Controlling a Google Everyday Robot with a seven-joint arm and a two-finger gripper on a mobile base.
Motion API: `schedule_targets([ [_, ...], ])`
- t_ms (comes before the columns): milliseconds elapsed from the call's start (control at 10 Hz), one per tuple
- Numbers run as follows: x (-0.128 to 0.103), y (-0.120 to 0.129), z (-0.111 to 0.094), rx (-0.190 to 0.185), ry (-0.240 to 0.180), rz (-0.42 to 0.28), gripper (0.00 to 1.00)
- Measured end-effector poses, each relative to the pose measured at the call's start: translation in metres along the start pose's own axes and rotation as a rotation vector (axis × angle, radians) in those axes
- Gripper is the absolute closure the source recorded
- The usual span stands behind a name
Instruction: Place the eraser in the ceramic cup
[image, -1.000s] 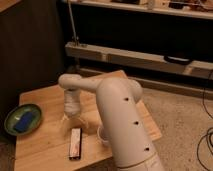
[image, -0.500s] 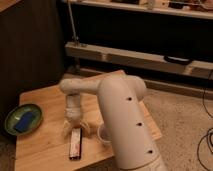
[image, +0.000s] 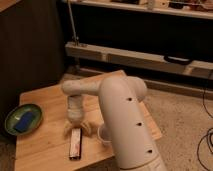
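Note:
The eraser (image: 75, 143) needs to go into the ceramic cup (image: 104, 134), so my gripper will grab it by one of its short ends next.
The eraser (image: 75, 143), a slim dark bar with a pale centre strip, lies flat on the wooden table (image: 45, 147) near its front edge. My gripper (image: 78, 130) points down right over the eraser's far end. Its tan fingers (image: 67, 131) are spread to either side of that end, open. The ceramic cup (image: 104, 134) shows only as a pale round rim just right of the gripper, mostly hidden behind my white arm (image: 125, 120).
A green plate (image: 15, 114) holding a blue rectangular block (image: 23, 121) sits at the table's left edge. A dark cabinet stands behind on the left, and a low shelf rail (image: 140, 57) runs along the back. The floor is to the right.
My gripper has come down and slightly toward the front of the table, from above the eraser to straddling its far end. The eraser and plate have not moved.

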Motion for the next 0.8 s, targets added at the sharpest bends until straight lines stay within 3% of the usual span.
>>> schedule_targets([
  [600, 0.004, 0.001, 0.001, 0.009, -0.026, 0.038, 0.76],
  [800, 0.000, 0.005, -0.009, 0.050, 0.006, 0.054, 0.95],
])
